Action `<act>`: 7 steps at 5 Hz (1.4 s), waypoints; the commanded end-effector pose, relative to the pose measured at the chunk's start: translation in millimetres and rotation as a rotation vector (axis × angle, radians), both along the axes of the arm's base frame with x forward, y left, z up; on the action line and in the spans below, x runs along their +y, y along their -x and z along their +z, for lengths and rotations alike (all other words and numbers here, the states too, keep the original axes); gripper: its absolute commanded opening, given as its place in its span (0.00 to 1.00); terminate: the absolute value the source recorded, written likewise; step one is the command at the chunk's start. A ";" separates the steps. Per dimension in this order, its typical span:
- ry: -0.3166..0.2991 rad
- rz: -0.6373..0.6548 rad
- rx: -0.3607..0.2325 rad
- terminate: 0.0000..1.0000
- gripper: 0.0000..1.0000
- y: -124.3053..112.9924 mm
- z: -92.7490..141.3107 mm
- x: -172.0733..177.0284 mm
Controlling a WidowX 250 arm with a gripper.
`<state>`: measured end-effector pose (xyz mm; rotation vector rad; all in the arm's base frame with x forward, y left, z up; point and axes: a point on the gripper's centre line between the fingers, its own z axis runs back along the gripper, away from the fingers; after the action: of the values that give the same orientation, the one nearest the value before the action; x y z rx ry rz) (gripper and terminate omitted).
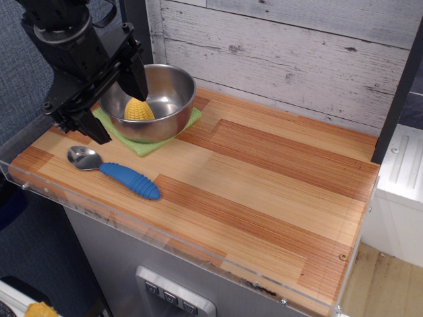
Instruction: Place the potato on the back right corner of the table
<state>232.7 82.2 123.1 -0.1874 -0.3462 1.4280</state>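
Note:
The yellow toy needs to be set on the back right corner of the table, so my gripper should next grab it by its ribbed yellow body (pixel 139 110).
The corn (pixel 139 109) is a small yellow ribbed dome lying inside the steel bowl (pixel 165 99) at the back left of the table (pixel 264 172). My gripper (pixel 117 109) hangs over the bowl's left side with its two black fingers spread apart, one at the bowl's rim near the corn, the other outside the bowl to the left. It is open and holds nothing. The corn sits just right of the gap between the fingers.
The bowl rests on a green cloth (pixel 142 144). A spoon with a blue ribbed handle (pixel 119 173) lies in front of the bowl. A clear acrylic rim (pixel 172 247) edges the table front. A whitewashed plank wall (pixel 284 53) stands behind.

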 end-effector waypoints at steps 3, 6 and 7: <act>0.004 0.061 0.013 0.00 1.00 -27.9 -3.5 25.0; 0.017 0.120 0.043 0.00 1.00 -74.1 -24.6 57.5; 0.019 0.128 0.060 0.00 1.00 -88.5 -38.9 49.7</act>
<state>316.3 127.1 69.0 -0.1184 -0.2441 1.5628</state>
